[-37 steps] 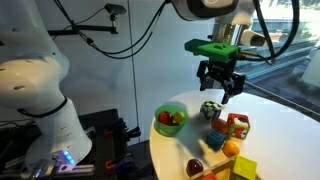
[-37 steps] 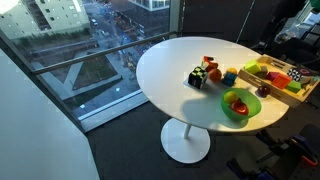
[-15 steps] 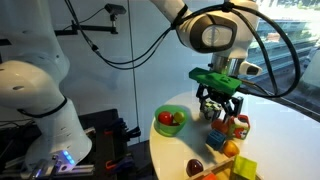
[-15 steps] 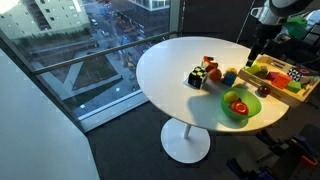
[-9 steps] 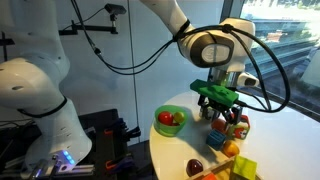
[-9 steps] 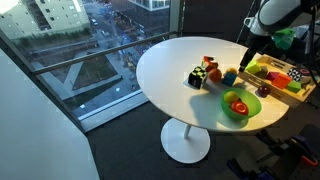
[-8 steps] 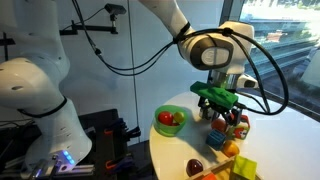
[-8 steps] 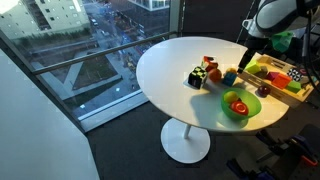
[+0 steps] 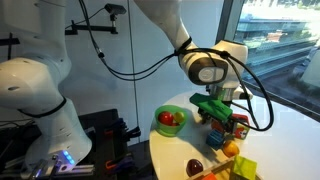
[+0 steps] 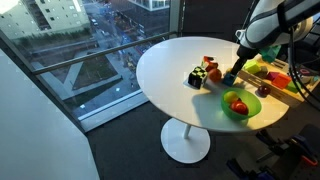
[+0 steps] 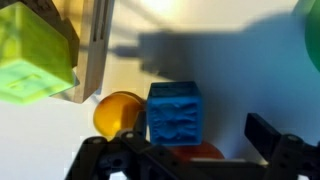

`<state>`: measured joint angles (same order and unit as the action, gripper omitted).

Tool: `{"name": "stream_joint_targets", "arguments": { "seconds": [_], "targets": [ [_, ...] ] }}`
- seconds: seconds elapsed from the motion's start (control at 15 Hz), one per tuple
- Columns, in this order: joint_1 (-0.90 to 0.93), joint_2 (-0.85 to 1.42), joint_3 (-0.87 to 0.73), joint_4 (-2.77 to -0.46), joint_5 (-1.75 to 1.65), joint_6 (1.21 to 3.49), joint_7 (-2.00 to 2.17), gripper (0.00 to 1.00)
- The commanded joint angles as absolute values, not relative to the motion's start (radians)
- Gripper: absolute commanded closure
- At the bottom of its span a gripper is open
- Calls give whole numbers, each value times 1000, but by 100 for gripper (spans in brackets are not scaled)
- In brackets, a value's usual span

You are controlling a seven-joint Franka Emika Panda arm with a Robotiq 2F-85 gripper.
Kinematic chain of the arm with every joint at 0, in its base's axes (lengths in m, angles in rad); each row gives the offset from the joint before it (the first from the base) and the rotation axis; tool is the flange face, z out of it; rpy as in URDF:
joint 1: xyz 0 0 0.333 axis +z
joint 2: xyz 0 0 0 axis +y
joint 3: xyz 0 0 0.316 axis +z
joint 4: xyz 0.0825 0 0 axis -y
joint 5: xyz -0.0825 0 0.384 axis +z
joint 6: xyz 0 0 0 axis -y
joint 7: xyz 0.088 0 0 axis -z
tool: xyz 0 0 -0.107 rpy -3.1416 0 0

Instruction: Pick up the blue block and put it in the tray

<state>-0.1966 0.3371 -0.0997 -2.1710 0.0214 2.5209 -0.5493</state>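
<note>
The blue block (image 9: 215, 140) (image 11: 175, 112) shows below the robot's fingers, which stop too high, so it isn't time to close yet: the gripper should come down first, then close on the block.
The blue block (image 11: 175, 112) fills the middle of the wrist view, resting on the white table. My gripper (image 11: 199, 130) is open, with the block between its fingers and nearer the left one. Neither finger visibly touches it. In both exterior views the gripper (image 9: 222, 118) (image 10: 234, 72) hangs low over the cluster of toys, right above the blue block (image 10: 229, 77). The wooden tray (image 10: 277, 82) holding several coloured pieces lies just beyond it, and its edge (image 11: 96, 50) shows in the wrist view.
An orange ball (image 11: 118, 113) and a red piece (image 11: 196, 152) crowd the blue block. A yellow-green block (image 11: 35, 55) lies in the tray. A green bowl (image 10: 241, 104) with fruit, a patterned cube (image 10: 197, 77) and a red block (image 9: 238, 125) stand close by.
The arm has come down from above the table to just over the toy cluster. The jaws have stayed open, and the blocks have not moved.
</note>
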Motion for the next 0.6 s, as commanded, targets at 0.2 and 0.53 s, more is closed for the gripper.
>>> {"name": "stream_joint_targets", "arguments": {
  "seconds": [0.2,0.53],
  "targets": [
    [-252,378,-42,-2142,55,2600,-563,0],
    [-271,398,-25,-2140,49,2651,-563,0]
  ]
}}
